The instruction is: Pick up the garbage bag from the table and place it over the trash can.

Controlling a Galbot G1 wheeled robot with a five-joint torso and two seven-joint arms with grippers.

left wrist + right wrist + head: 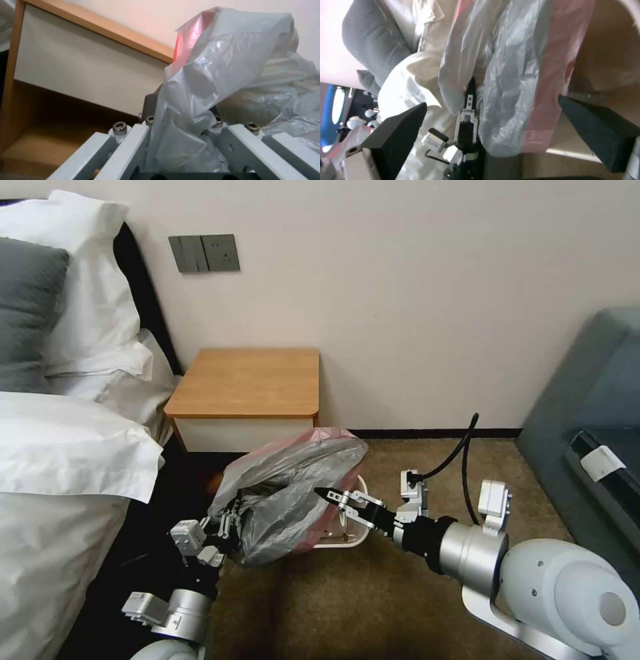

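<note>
The pink edge stands out while the grey plastic (280, 520) hangs slack. I should next pinch the garbage bag by that pink edge with my right gripper.
The garbage bag (287, 493), crinkled grey plastic with a pinkish-red edge, hangs spread over the cream trash can (355, 537) on the carpet in front of the table (247, 380). My left gripper (230, 519) is shut on the bag's near-left edge; in the left wrist view the plastic (213, 75) bunches up between its fingers (151, 102). My right gripper (332, 500) is open at the bag's right side, over the can's rim. In the right wrist view its two dark fingers (398, 125) stand wide apart with the bag (516, 75) just ahead of them.
A bed with white pillows (67, 447) lies to the left, close to my left arm. A grey sofa (593, 400) stands to the right. The wall with a switch plate (203, 253) is behind the table. Brown carpet (373, 600) lies in front.
</note>
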